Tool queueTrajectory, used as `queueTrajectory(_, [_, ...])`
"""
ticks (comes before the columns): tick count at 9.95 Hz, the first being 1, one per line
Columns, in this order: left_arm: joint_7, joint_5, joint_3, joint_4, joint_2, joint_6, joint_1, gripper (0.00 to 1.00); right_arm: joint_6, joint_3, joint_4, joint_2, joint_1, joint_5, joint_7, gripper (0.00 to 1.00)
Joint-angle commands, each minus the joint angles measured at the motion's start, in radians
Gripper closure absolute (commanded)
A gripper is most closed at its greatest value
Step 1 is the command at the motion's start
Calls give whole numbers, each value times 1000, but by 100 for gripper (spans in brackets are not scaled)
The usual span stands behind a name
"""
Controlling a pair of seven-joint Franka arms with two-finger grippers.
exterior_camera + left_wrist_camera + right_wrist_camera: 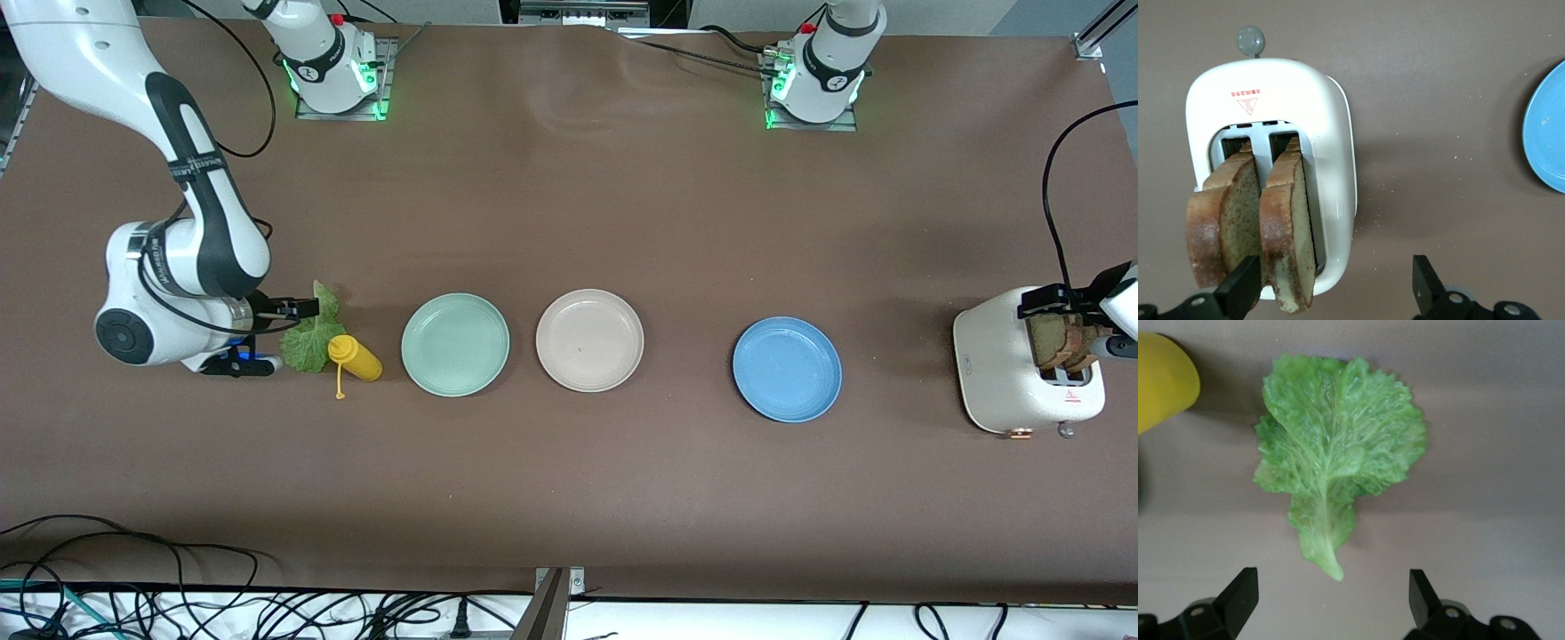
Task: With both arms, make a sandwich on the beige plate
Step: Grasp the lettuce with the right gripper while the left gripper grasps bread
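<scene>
I will grab a bread slice by its exposed crust end (1051,340) with my left gripper next. That will start the sandwich on the beige plate (589,340).
Two brown bread slices (1062,342) stand upright in the slots of a white toaster (1005,373) at the left arm's end of the table. My left gripper (1080,324) hangs open over them. In the left wrist view its fingers (1238,290) straddle one slice (1288,233) without touching it, and the second slice (1221,227) stands beside it. A green lettuce leaf (311,338) lies flat at the right arm's end. My right gripper (271,333) is open just above its stem (1328,553), holding nothing. The beige plate (589,340) sits bare mid-table.
A mint-green plate (455,345) sits beside the beige one toward the right arm's end, a blue plate (787,369) toward the left arm's end. A yellow squeeze bottle (356,357) lies between the lettuce and the mint plate. Cables run along the table edge nearest the camera.
</scene>
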Motion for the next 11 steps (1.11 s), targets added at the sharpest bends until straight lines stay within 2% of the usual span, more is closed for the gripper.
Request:
queueTrajectory(1, [20, 30, -12, -3, 5, 31, 12, 0, 35, 8, 13, 38, 7, 19, -10, 0])
queueTrajectory(3, [20, 50, -12, -3, 20, 37, 14, 0, 56, 6, 14, 61, 7, 19, -10, 0])
queueTrajectory(4, [20, 50, -12, -3, 26, 44, 20, 4, 58, 6, 17, 72, 4, 18, -11, 0])
queueTrajectory(5, [20, 51, -12, -1, 37, 51, 29, 21, 58, 6, 17, 78, 4, 19, -10, 1])
queueTrajectory(7, [14, 71, -12, -1, 39, 51, 29, 79, 76, 6, 17, 95, 4, 21, -10, 2])
queueTrajectory(8, [7, 71, -12, -1, 39, 47, 29, 99, 79, 6, 17, 101, 0, 21, -11, 8])
queueTrajectory(9, [4, 73, -12, -1, 39, 44, 29, 100, 81, 6, 17, 101, -2, 37, -8, 47])
queueTrajectory(10, [4, 73, -11, -1, 33, 35, 29, 100, 79, 3, 19, 101, -2, 69, -11, 70])
queueTrajectory(11, [4, 73, -11, 3, 31, 24, 31, 100, 73, 3, 25, 101, -2, 74, -10, 81])
